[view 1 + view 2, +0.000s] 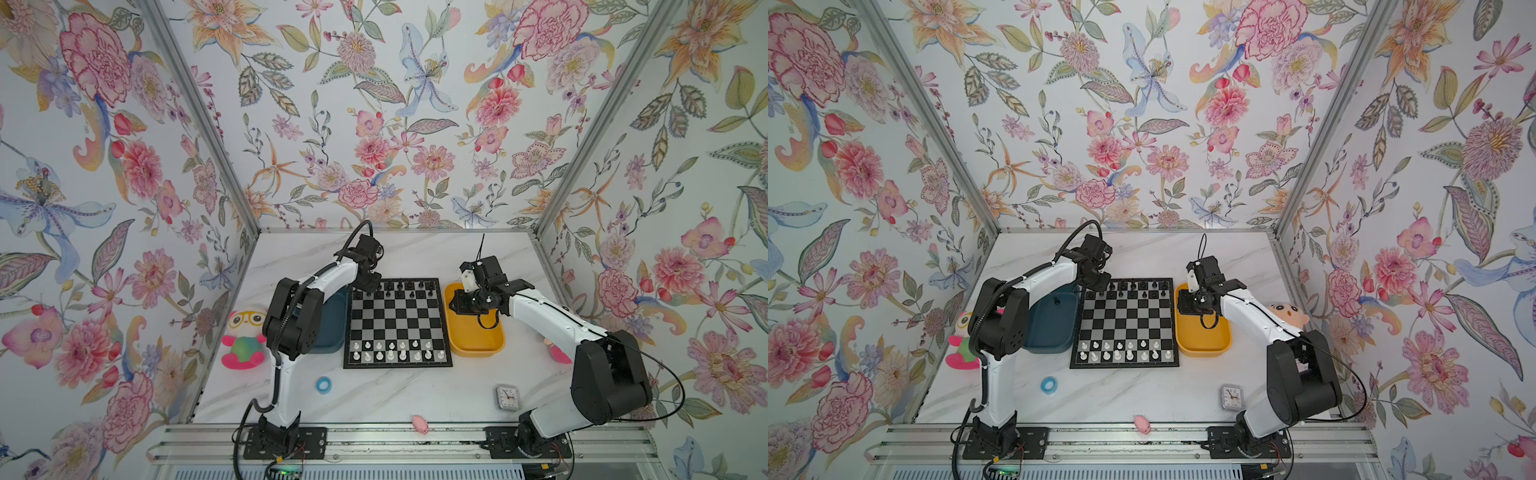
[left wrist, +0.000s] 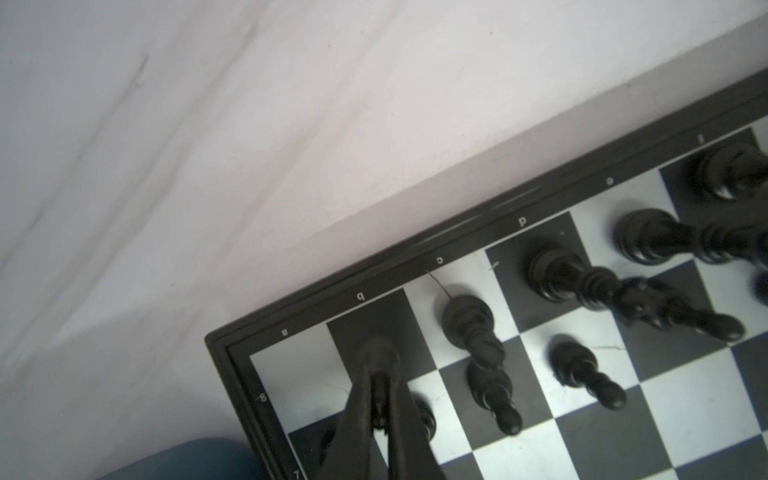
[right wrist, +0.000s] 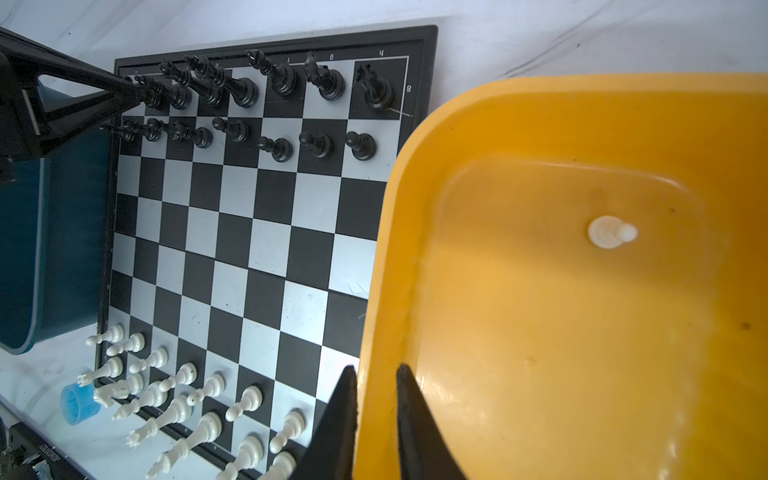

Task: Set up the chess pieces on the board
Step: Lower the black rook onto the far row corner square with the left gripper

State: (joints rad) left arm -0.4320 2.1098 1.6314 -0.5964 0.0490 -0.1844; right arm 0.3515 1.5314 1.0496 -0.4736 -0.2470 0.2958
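The black piece's round base is inside dark square b, so my left gripper should release it.
The board (image 1: 397,365) (image 1: 1124,365) lies mid-table. Black chess pieces (image 1: 399,287) fill its two far rows and white ones (image 1: 390,351) its two near rows. My left gripper (image 1: 366,286) (image 1: 1097,284) (image 2: 379,374) is at the far left corner, shut on a black piece (image 2: 379,399) over the dark square marked b. The corner square beside it is bare. My right gripper (image 1: 456,305) (image 3: 377,370) hovers over the yellow bin (image 3: 582,374), jaws slightly apart with nothing between them. A white pawn (image 3: 611,232) lies in that bin.
A teal bin (image 1: 1054,328) sits left of the board under my left arm, with a small dark thing (image 1: 1056,300) in it. Around the table are a plush toy (image 1: 243,336), a blue ring (image 1: 324,384), a small clock (image 1: 507,397), a pink toy (image 1: 419,424) and a doll (image 1: 1287,316).
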